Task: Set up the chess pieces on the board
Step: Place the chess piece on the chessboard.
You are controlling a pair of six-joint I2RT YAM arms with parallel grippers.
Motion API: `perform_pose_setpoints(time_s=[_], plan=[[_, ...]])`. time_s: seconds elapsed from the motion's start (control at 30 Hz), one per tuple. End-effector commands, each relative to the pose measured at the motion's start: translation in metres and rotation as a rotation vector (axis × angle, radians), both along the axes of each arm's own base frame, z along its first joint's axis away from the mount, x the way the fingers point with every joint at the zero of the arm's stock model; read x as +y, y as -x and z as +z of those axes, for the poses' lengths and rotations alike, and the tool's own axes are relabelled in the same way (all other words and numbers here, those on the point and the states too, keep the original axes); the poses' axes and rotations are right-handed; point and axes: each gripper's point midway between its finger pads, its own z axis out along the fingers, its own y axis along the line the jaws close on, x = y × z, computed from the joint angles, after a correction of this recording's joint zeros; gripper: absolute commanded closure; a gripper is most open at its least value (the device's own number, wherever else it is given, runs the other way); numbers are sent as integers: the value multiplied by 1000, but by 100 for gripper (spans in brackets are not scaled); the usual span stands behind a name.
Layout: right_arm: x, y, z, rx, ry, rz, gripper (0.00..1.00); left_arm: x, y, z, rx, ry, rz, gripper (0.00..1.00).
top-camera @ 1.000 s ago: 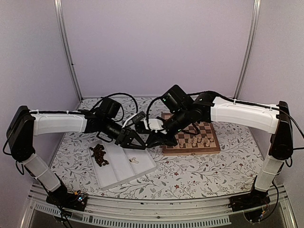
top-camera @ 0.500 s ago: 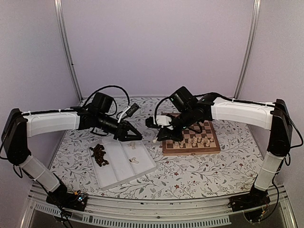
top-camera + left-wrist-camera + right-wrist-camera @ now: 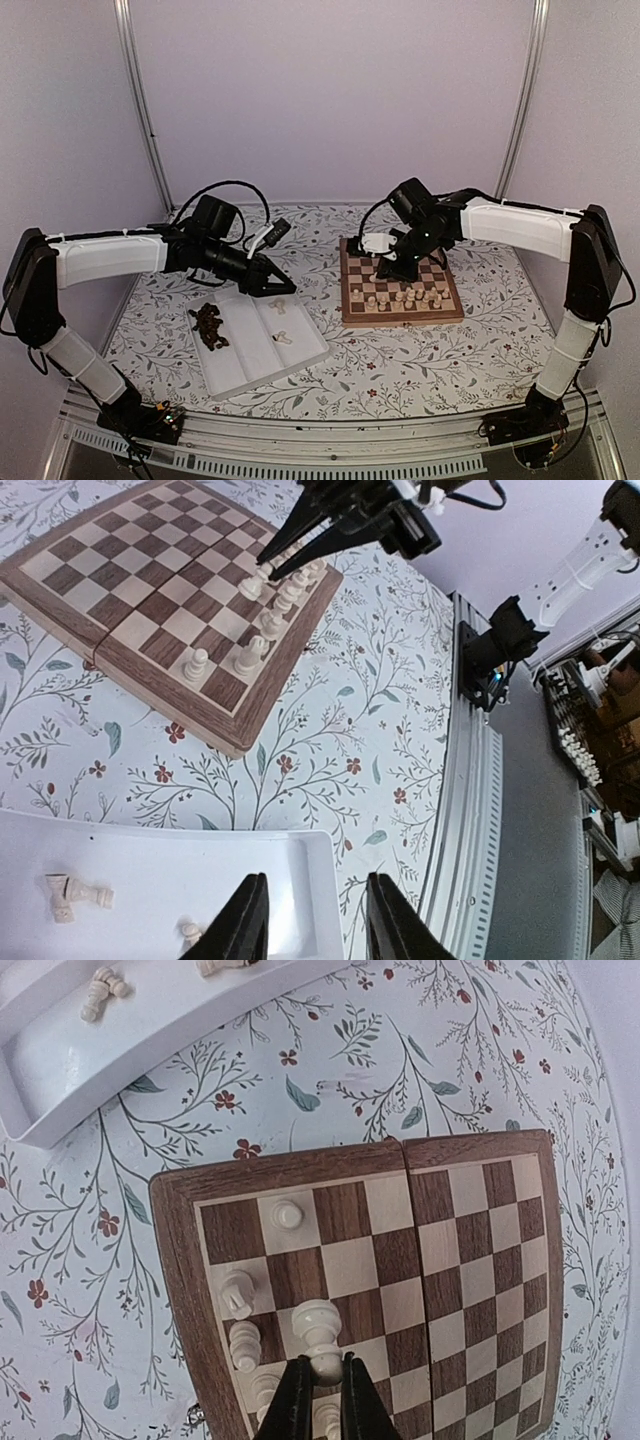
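Observation:
The pawn's base is hanging unsupported, short of the dark square beside the lone pawn, so the pawn would drop if I opened now. My right gripper should lower the pawn about 6 cm and move it about 1 cm to the left, onto that square, before letting go.
My right gripper [image 3: 320,1380] is shut on a cream pawn [image 3: 318,1332] and holds it just above the board [image 3: 175,1260], near its left front part. Several cream pieces [image 3: 237,1292] stand in the rows there. In the top view the right gripper [image 3: 388,272] is over the board [image 3: 400,318]. My left gripper [image 3: 315,930] is open and empty above the right end of the white tray [image 3: 150,870]; it also shows in the top view [image 3: 283,289]. Cream pieces [image 3: 75,895] lie in the tray. A heap of dark pieces [image 3: 208,325] lies in the tray's left compartment.
The white three-compartment tray [image 3: 300,358] lies left of the board on the flowered tablecloth. The table's metal front rail [image 3: 470,810] runs past the tray's end. The far half of the board holds no pieces.
My right gripper has moved right, from beside the left gripper above the tray to over the board, carrying the cream pawn. My left arm drew back left a little, then stayed still.

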Motion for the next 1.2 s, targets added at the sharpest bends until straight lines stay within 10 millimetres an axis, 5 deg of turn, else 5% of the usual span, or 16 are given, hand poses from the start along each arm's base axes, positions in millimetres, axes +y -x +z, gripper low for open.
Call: perform_pose_setpoints(time_s=[0.0,0.5,1.17], plan=[[-10,-9,0,-51,89,-19,95,3,-11,11,-45,0,26,65],[6,-27,-23,21,139,-30,94,7,-15,6,-48,-36,57,66],[7,-9,-61,77,251,14,93,16,-28,1,-75,-94,127,67]])
